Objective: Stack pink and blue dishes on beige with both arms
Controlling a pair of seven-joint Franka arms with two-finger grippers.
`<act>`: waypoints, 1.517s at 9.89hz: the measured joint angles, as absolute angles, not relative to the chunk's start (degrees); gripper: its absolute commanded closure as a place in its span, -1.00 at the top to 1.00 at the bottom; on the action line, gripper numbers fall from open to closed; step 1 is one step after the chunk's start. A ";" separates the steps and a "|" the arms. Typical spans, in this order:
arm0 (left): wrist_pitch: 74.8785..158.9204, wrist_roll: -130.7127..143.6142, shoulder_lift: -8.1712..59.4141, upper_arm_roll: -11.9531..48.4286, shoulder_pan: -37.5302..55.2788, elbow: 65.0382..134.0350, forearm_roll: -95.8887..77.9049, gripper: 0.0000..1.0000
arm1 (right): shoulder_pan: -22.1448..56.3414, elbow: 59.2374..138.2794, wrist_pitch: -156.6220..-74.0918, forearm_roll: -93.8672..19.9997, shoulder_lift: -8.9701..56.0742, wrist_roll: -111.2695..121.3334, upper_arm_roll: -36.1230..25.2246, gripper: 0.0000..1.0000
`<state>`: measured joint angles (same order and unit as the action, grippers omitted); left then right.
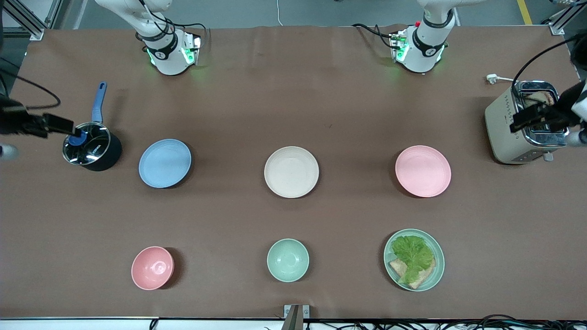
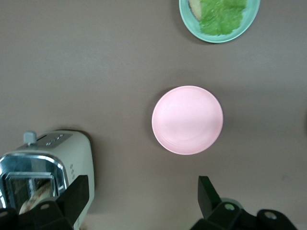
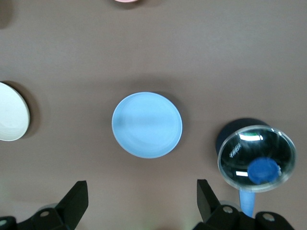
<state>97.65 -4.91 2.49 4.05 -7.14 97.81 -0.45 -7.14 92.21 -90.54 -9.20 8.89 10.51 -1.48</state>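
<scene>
My right gripper grabs the light blue plate by its rim (image 1: pixel 141 165) next. Then it will stack the light blue plate on the pink plate, once that lies on the beige plate (image 1: pixel 291 172).
Three equal plates lie in a row across the table's middle: the light blue plate (image 1: pixel 164 163) toward the right arm's end, the beige plate (image 1: pixel 291 172) in the centre, the pink plate (image 1: pixel 423 171) toward the left arm's end. My right gripper (image 1: pixel 59 124) hangs high over the pot, open and empty; in its wrist view (image 3: pixel 142 191) the blue plate (image 3: pixel 147 125) lies below and the beige plate (image 3: pixel 10 118) shows at the edge. My left gripper (image 1: pixel 527 120) hangs high over the toaster, open and empty (image 2: pixel 142 191), with the pink plate (image 2: pixel 187 120) below.
A lidded dark pot (image 1: pixel 91 146) with a blue handle stands beside the blue plate. A toaster (image 1: pixel 523 123) stands beside the pink plate. Nearer the front camera sit a pink bowl (image 1: pixel 152 267), a mint-green bowl (image 1: pixel 287 260) and a mint-green plate (image 1: pixel 434 277) with lettuce and bread.
</scene>
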 measured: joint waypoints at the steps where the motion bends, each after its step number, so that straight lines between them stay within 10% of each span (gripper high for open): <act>1: 104.42 -6.44 2.97 4.04 -8.03 103.07 -0.49 1.00 | -7.51 96.59 -95.70 -11.76 10.29 15.09 -2.74 1.00; 5: 124.22 -13.54 11.29 4.07 -10.12 115.59 -1.32 0.94 | -8.23 113.24 -118.61 -19.68 17.18 36.96 -6.79 1.00; 9: 131.35 -15.88 22.56 5.34 -10.43 115.79 -3.73 0.22 | -8.02 122.93 -136.09 -23.50 20.47 44.51 -6.54 0.93; 15: 131.71 -15.88 27.88 6.93 -10.40 115.72 -3.76 -0.79 | -7.05 127.40 -138.17 -38.34 22.27 57.90 -6.02 0.41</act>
<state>131.71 -15.88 27.88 6.93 -10.40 115.72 -3.76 -7.05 127.40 -138.17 -38.34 22.27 57.90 -6.02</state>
